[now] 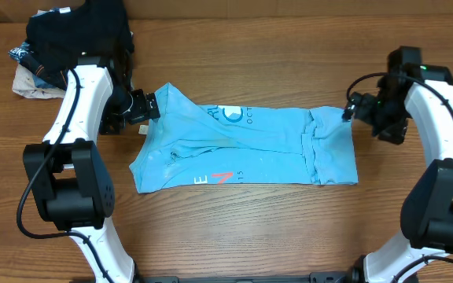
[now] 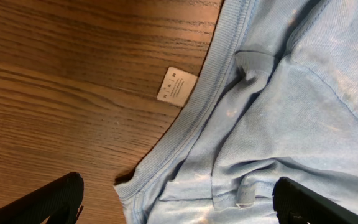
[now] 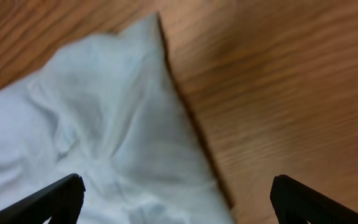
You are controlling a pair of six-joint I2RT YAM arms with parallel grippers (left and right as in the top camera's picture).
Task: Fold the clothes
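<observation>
I will next grip the T-shirt by its short end edge [image 1: 353,145] opposite the collar with my right gripper, to fold the end of the T-shirt [image 1: 274,149] inward over it.
The clothes, a light sky-blue T-shirt [image 1: 274,149], lie across the middle of the wooden table as a long band. White print [image 1: 230,114] shows near its far edge and red and white lettering [image 1: 219,178] near its front edge. My left gripper [image 1: 149,106] is at the shirt's far-left corner. In the left wrist view it [image 2: 179,208] is open over the ribbed collar [image 2: 197,106], holding nothing. My right gripper [image 1: 351,110] hovers at the far-right corner. In the right wrist view it [image 3: 179,202] is open above the blurred cloth corner [image 3: 104,112].
A pile of black and dark garments [image 1: 77,35] sits at the far left, with a pale cloth [image 1: 34,82] under it. A white label [image 2: 177,85] lies on the bare wood [image 2: 73,93] beside the collar. Bare table [image 1: 234,236] runs along the shirt's front.
</observation>
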